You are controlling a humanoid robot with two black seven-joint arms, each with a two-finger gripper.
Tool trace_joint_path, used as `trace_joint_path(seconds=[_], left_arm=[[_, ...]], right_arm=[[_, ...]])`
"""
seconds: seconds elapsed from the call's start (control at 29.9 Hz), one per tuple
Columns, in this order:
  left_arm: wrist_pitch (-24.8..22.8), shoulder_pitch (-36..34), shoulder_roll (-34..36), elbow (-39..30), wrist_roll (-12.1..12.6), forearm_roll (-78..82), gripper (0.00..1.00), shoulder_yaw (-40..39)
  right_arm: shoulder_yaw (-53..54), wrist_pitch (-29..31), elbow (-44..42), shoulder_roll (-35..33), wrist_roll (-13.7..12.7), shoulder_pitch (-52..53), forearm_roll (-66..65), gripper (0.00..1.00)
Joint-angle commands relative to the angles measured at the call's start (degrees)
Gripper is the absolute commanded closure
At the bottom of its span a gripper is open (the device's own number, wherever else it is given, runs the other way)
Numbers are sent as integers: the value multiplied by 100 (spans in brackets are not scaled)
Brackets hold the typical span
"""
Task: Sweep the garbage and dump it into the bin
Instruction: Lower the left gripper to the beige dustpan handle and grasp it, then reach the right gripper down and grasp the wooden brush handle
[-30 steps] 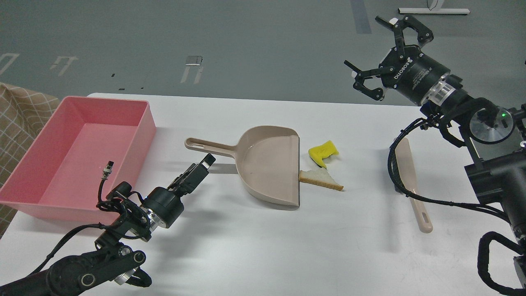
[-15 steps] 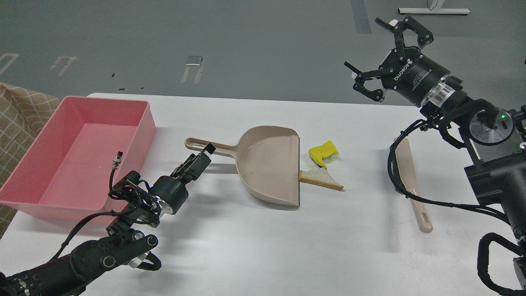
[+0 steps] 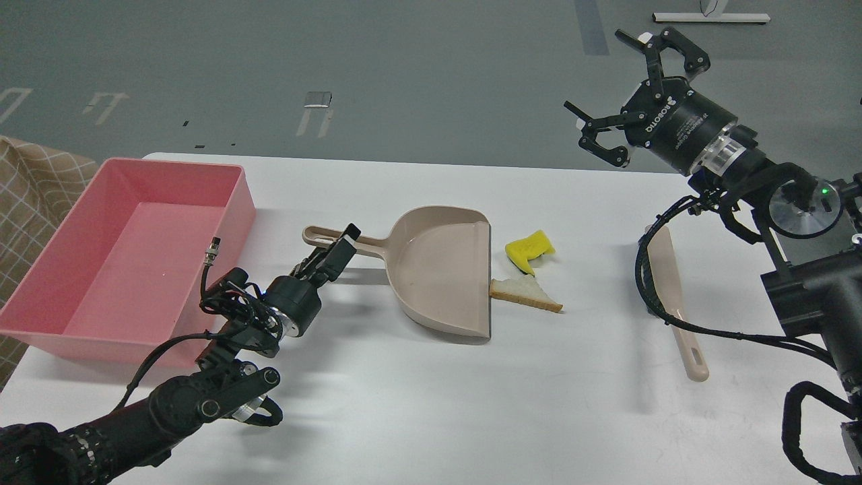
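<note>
The left gripper should grab the dustpan by its slim handle [image 3: 368, 245] next, because the dustpan's broad pan [image 3: 441, 269] is wider than the robot's fingers can reach across.
The garbage lies just right of the beige dustpan's [image 3: 441, 266] open lip: a bent yellow piece [image 3: 529, 249] and a triangular bread slice [image 3: 525, 294] touching the lip. The pink bin [image 3: 222, 202] stands at the table's left. My left gripper [image 3: 337, 248] hovers close by the dustpan's handle [image 3: 323, 236], fingers slightly apart, holding nothing. My right gripper [image 3: 595, 69] is open and empty, raised high over the table's far right. The beige brush [image 3: 673, 296] lies on the table under the right arm.
The white table [image 3: 438, 404] ends near the bin at left and past the brush at right. A checked cloth [image 3: 34, 182] lies beyond the left edge. Black cables [image 3: 650, 289] of the right arm hang over the brush.
My left arm has moved forward and right, bringing its gripper up to the dustpan's handle. The right arm, dustpan, garbage and brush have not moved.
</note>
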Motion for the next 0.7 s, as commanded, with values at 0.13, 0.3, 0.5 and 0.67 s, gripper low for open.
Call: trace_joint_path(seconds=[0.13,0.3,0.5,0.67], left_arm=[[0,-70,-54,42,54,-177,50,2],[0,-79,-80,148,54,-319,80,11],[0,-96,-142,148,54,-310,100,19],[0,-123,-160,148,63,-310,100,19]], right_arm=[[-9,0,-1,-4,0,0,0,1],[-18,0,-1,-4,0,0,0,1],[-44,0,-1,-4,0,0,-9,1],[-123,0,25,-205,0,35,-87,1]])
